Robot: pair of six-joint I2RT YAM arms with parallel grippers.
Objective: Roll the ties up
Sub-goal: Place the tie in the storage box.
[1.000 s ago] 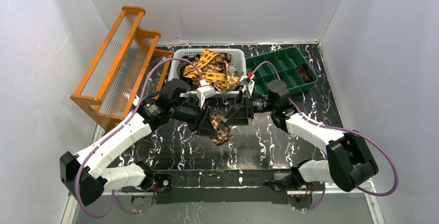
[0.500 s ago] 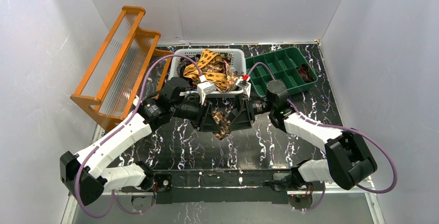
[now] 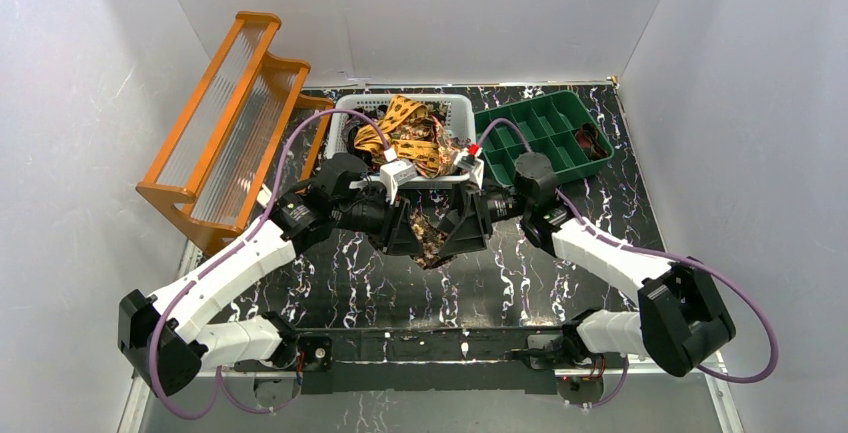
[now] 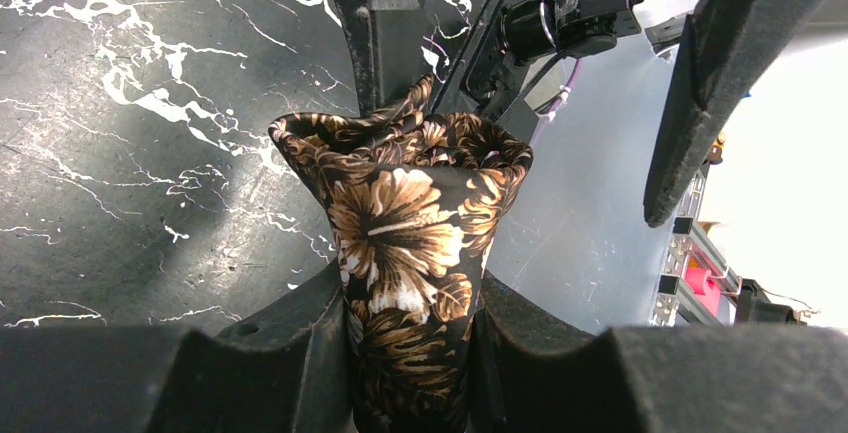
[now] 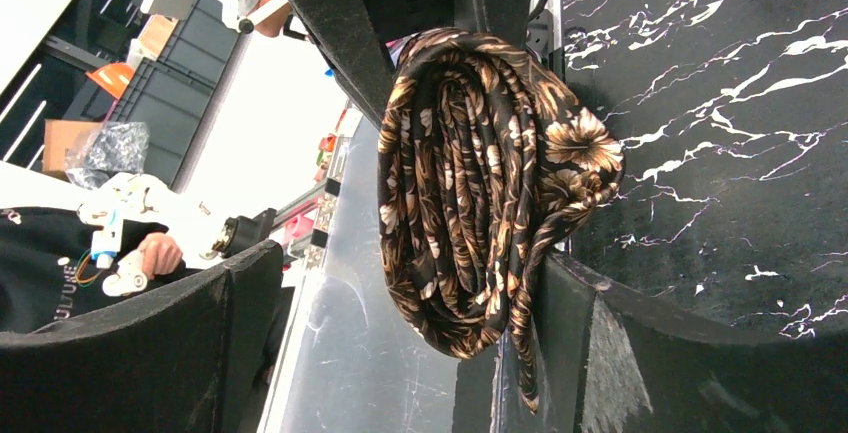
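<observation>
My right gripper next needs to pinch the layers of the rolled tie together opposite my left gripper. This will keep the tie coiled so that it can be set into a tray cell.
A rolled tie (image 3: 431, 239), dark brown with tan flowers, hangs above the middle of the table between both grippers. My left gripper (image 3: 408, 229) is shut on it, and in the left wrist view the roll (image 4: 408, 223) is squeezed between that gripper's jaws (image 4: 412, 298). My right gripper (image 3: 457, 229) is open and straddles the roll from the other side. In the right wrist view the coil (image 5: 480, 173) rests against one finger (image 5: 610, 343) of the right gripper (image 5: 410, 298), while the other finger stands well apart. More ties (image 3: 412, 139) fill the basket.
A white basket (image 3: 349, 114) stands at the back centre, just behind the grippers. A green compartment tray (image 3: 545, 131) sits to its right, with a dark tie (image 3: 595, 141) in one cell. An orange rack (image 3: 228, 118) leans at the back left.
The left gripper carried the rolled tie slightly back toward the basket. The right gripper moved left, and its open fingers now enclose the roll.
</observation>
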